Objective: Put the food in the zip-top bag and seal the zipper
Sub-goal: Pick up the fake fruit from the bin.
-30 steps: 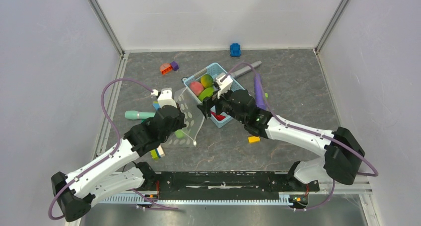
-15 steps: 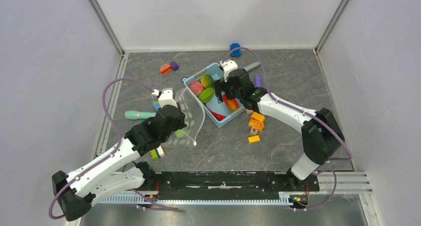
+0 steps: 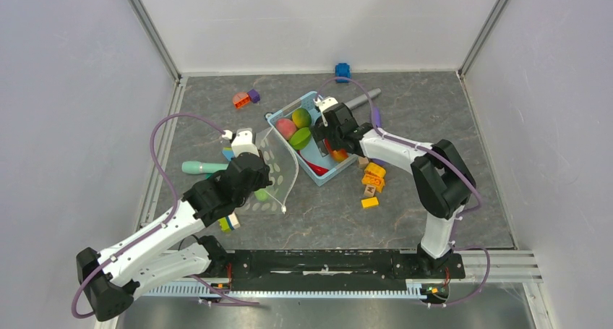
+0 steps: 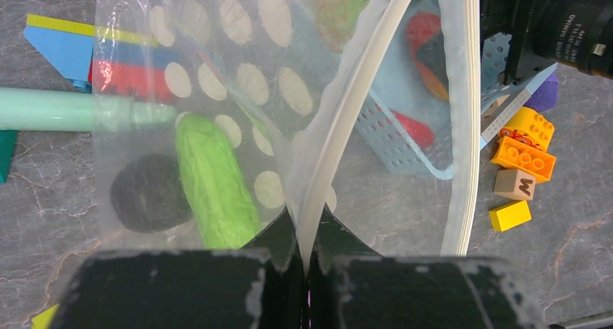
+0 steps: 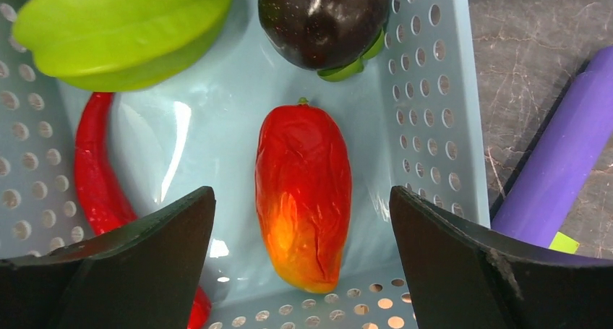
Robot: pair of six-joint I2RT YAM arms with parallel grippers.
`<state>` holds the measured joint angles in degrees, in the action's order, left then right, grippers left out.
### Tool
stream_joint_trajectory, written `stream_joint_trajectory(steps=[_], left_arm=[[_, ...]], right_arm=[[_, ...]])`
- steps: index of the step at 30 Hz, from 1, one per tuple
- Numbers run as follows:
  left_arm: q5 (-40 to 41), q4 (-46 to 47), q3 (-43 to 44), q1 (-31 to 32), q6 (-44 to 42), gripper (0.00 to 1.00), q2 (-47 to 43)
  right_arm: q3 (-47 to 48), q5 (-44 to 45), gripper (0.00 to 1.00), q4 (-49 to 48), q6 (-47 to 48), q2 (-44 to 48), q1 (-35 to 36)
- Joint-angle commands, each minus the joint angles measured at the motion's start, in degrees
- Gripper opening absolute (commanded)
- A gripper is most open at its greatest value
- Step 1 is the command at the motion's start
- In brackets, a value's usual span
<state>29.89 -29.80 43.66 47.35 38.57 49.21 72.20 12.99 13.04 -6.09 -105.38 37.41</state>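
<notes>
The right gripper grabs the long sides of the red-orange fruit [image 3: 335, 151] across the middle next. Both fruit ends stay free, and it will then go side-first into the zip-top bag [image 3: 280, 171].
The clear, white-dotted zip-top bag [image 3: 280, 171] stands open left of the light-blue basket [image 3: 277, 118]. My left gripper [image 4: 307, 231] is shut on its zipper [image 4: 345, 123] at the mouth edge. Inside the bag lie a green vegetable [image 4: 215, 184] and a dark round piece [image 4: 144, 193]. My right gripper [image 5: 302, 193] hangs open over the basket, its fingers either side of a red-orange fruit [image 5: 303, 191] without touching it. Also in the basket are a green starfruit [image 5: 119, 32], a dark purple fruit [image 5: 322, 18], a red chili [image 5: 97, 177], and a pink fruit [image 3: 286, 128].
A long purple stick [image 5: 556, 177] lies just right of the basket wall [image 5: 434, 90]. Lettered blocks and bricks [image 3: 373, 177] sit near the basket's front right corner. A teal marker [image 3: 202, 168] lies left of the bag. A blue toy [image 3: 343, 71] is at the back wall.
My right gripper has moved back from the bag side to above the basket, and its arm has folded inward. The left gripper has kept its hold on the bag.
</notes>
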Motion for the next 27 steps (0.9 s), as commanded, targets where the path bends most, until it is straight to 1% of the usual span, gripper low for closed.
stream_joint_trajectory(steps=[1, 5, 14, 19, 22, 27], left_arm=[[1.49, 2.48, 0.12, -0.17, -1.39, 0.02, -0.07], [1.49, 2.47, 0.12, -0.19, -1.26, 0.02, -0.09], [1.32, 2.47, 0.14, -0.19, -1.20, 0.02, -0.02], [1.30, 2.46, 0.11, -0.19, -1.21, 0.02, -0.10], [1.31, 2.37, 0.12, -0.16, -1.19, 0.02, -0.08], [1.23, 2.31, 0.04, -0.16, -1.06, 0.02, -0.34]], right_arm=[[2.89, 1.24, 0.95, -0.08, 0.70, -2.17, -0.81], [3.47, 0.20, 0.90, 0.10, 1.07, -4.39, -1.42], [4.04, -0.70, 0.81, -0.01, 1.42, -7.09, -1.77], [4.39, -1.09, 0.74, -0.10, 1.50, -7.64, -1.80], [4.45, -1.89, 0.66, -0.12, 1.54, -7.82, -1.73], [4.35, -3.32, 0.46, -0.18, 1.58, -7.57, -1.77]])
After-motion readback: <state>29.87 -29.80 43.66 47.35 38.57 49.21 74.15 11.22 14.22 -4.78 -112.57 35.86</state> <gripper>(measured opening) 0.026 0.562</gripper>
